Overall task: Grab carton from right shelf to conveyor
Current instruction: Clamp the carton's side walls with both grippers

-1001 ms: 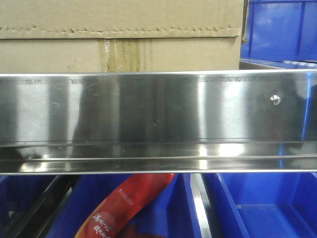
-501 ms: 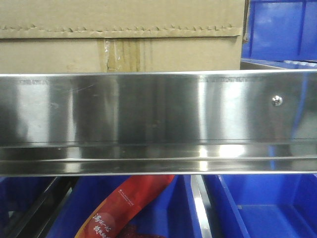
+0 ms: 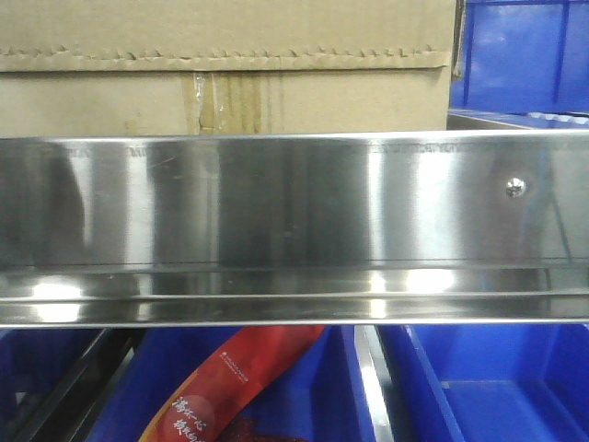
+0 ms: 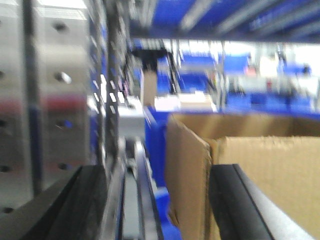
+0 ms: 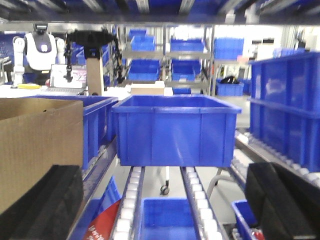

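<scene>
My left gripper grabs the brown carton by its side's rim next, to carry the carton to the conveyor.
The brown carton stands on the right shelf behind its shiny steel front rail, at upper left in the front view, tape at its centre seam. In the blurred left wrist view my left gripper is open, its jaws straddling the carton's left corner. In the right wrist view my right gripper is open and empty, with the carton's right side just beyond its left finger. The conveyor is out of view.
Blue plastic bins sit right of the carton and below the rail. A red packet lies in a lower bin. A blue bin rests on roller tracks ahead of my right gripper. A perforated post stands left of my left gripper.
Reflections on the steel rail have shifted a little. The carton has not moved.
</scene>
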{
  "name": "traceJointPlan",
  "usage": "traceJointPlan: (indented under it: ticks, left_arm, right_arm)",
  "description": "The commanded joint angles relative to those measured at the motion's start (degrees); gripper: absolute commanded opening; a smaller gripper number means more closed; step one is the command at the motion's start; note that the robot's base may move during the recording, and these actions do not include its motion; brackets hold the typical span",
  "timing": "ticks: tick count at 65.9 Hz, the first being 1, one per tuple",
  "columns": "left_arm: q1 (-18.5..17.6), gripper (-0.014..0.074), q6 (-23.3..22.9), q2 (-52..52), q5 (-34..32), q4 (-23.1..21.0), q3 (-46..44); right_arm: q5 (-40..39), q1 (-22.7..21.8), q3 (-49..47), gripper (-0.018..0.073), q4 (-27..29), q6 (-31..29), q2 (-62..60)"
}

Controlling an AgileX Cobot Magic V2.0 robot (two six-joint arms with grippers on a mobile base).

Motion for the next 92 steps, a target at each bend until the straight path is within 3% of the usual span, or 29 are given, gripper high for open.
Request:
traceJointPlan:
  ticks: [1,14,24,37,43,48,57,62,72,92]
  left_arm:
    - [-0.9,0.0361,0.1,4.4,3.8,-0.5,-4.4]
    - [-4.6,0.0361,0.1,17.0,13.5,-0.5,-18.6]
    - [-7.9,0.0361,0.1,27.4,20.7,-0.5,-30.9]
    - [-8.3,0.0361,-0.4,41.2,32.9,-1.1,-46.2]
    - [-8.3,0.0361,-1.0,47.1,37.8,-1.1,-53.0]
    - [-8.3,0.0361,-3.1,51.7,41.3,-0.3,-58.5]
    - [-7.2,0.0361,-6.7,59.5,47.0,3.0,-66.6]
    - [-7.2,0.0361,-6.7,63.4,49.3,3.9,-70.1]
    - [-7.2,0.0361,-6.7,70.0,50.0,3.9,-74.1]
    - [-7.2,0.0361,-6.7,77.4,48.5,6.4,-74.5]
  right_arm:
    - [0.2,0.0,-3.9,0.0549,0.9,-0.2,2.9]
    - [10.7,2.2,-18.1,0.0549,5.7,-0.2,14.3]
    - [16.6,8.9,-30.5,0.0549,5.7,-0.3,24.9]
    - [28.8,17.4,-47.5,0.0549,5.7,-0.2,40.5]
    - [37.5,18.9,-56.9,0.0549,5.7,1.0,48.1]
    - [43.6,19.1,-65.2,0.0549,4.3,4.2,54.3]
    - [54.0,21.5,-80.1,0.0549,-4.4,9.5,65.0]
    - [54.0,22.9,-86.1,0.0549,-7.7,9.9,69.8]
    - [54.0,23.3,-93.0,0.0549,-7.7,10.0,77.4]
    - [54.0,23.3,-93.7,0.0549,-7.4,10.0,88.3]
